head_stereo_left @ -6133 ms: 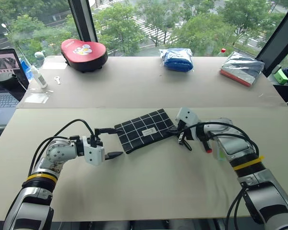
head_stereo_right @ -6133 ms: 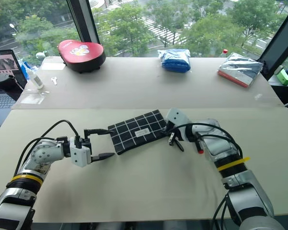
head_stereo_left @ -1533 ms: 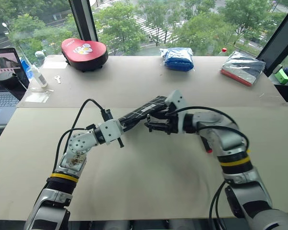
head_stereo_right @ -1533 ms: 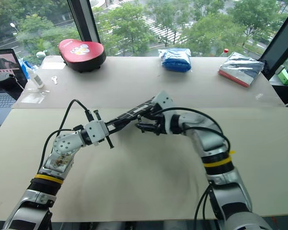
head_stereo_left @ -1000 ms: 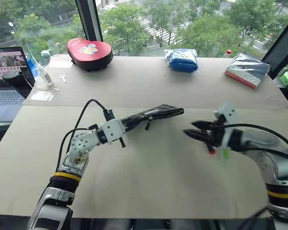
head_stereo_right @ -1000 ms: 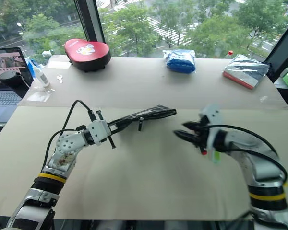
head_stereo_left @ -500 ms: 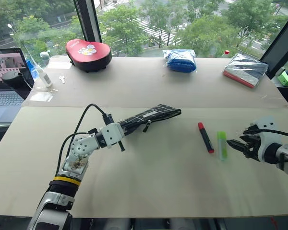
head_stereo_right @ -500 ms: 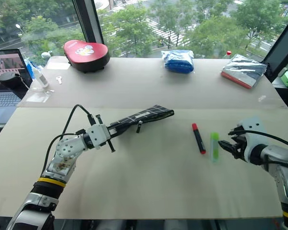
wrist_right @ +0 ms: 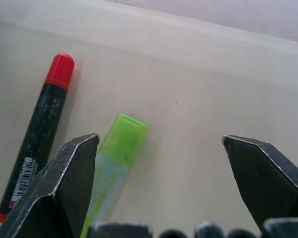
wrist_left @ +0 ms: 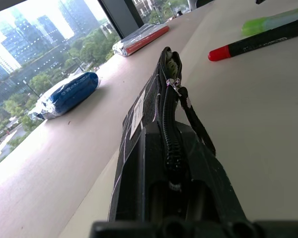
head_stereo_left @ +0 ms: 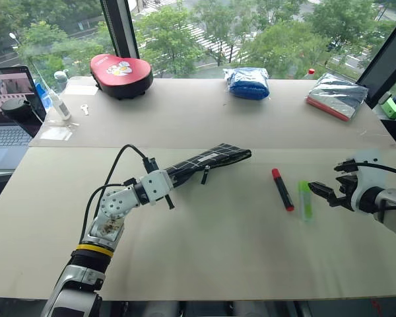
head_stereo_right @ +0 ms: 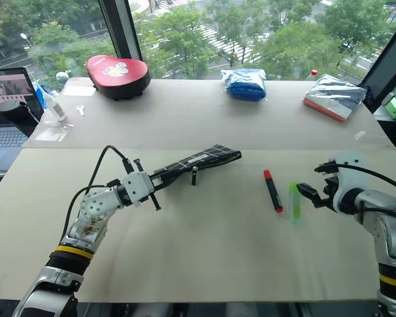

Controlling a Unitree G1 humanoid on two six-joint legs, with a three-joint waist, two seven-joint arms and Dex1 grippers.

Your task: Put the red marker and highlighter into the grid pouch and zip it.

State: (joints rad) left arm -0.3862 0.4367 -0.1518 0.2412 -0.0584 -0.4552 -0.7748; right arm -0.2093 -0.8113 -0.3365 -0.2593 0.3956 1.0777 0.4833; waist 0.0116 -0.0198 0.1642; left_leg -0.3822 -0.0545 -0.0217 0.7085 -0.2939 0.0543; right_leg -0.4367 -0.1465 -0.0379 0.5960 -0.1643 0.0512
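I am not ready to close yet, because my right gripper is still too high above the green highlighter. I need to lower my right gripper about 5 cm first, then close on the highlighter.
The grid pouch (head_stereo_left: 204, 158) is held edge-on above the table, zipper side up, with its black wrist loop (wrist_left: 196, 121) hanging. My left gripper (head_stereo_left: 165, 181) is shut on the pouch's near end. The red marker (head_stereo_left: 282, 189), black with a red cap, lies on the table to the right of the pouch. The light-green highlighter (head_stereo_left: 305, 199) lies just right of it, nearly parallel. My right gripper (head_stereo_left: 325, 192) hovers just right of the highlighter, open, with nothing between its fingers. In the right wrist view the highlighter (wrist_right: 116, 158) sits near one finger (wrist_right: 72, 183).
On the far table stand a red case (head_stereo_left: 121, 67), a blue bag (head_stereo_left: 249, 82) and a silver packet (head_stereo_left: 334, 94). A laptop (head_stereo_left: 6, 112) and a small bottle (head_stereo_left: 56, 104) are at the far left. A seam (head_stereo_left: 86, 146) divides the two tabletops.
The right gripper let go at the pouch's far end, swung right to beside the highlighter and opened wide. The left gripper has closed on the pouch and now holds it lifted on edge.
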